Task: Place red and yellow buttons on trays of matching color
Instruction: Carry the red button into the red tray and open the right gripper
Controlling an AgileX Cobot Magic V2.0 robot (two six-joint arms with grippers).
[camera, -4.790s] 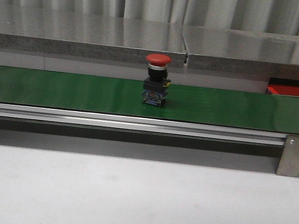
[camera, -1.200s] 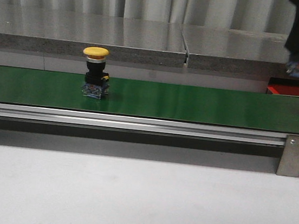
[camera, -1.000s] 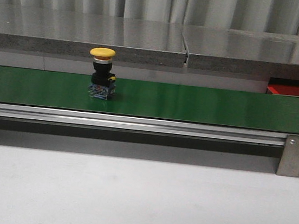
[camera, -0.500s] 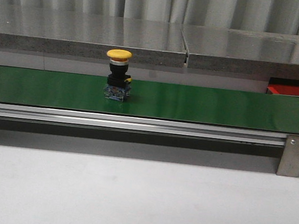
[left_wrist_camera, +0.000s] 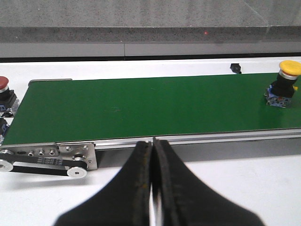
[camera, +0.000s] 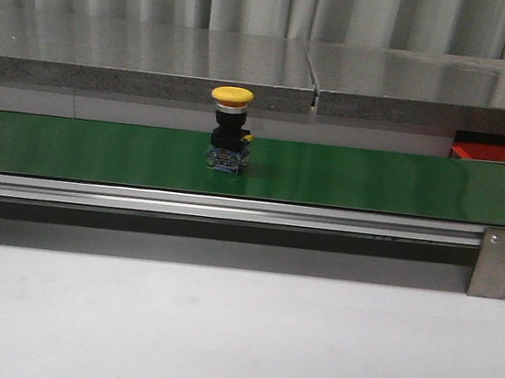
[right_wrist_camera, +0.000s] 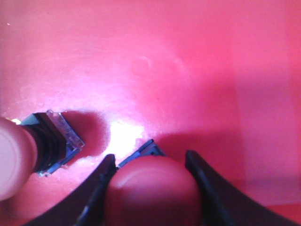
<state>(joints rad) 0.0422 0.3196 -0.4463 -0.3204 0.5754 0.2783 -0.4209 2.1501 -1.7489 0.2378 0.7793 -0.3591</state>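
Note:
The red button's dark base sits low on the red tray's bottom in the right wrist view, so the button would stay there and my right gripper should open.
A yellow button stands upright on the green belt, left of the middle; it also shows in the left wrist view. A red button stands at the belt's end. My left gripper is shut and empty, in front of the belt's rail. My right gripper is shut on a red button's cap, low over the red tray's floor. Another button stands upright in that tray. The tray's edge shows at the far right of the front view. No gripper shows in the front view.
A grey stone ledge runs behind the belt. The belt's aluminium rail ends at a metal bracket on the right. Its pulley end shows in the left wrist view. White tabletop lies in front.
The yellow button has moved right along the belt. The right gripper, seen at the top right with a button 1.2 s ago, has left the front view.

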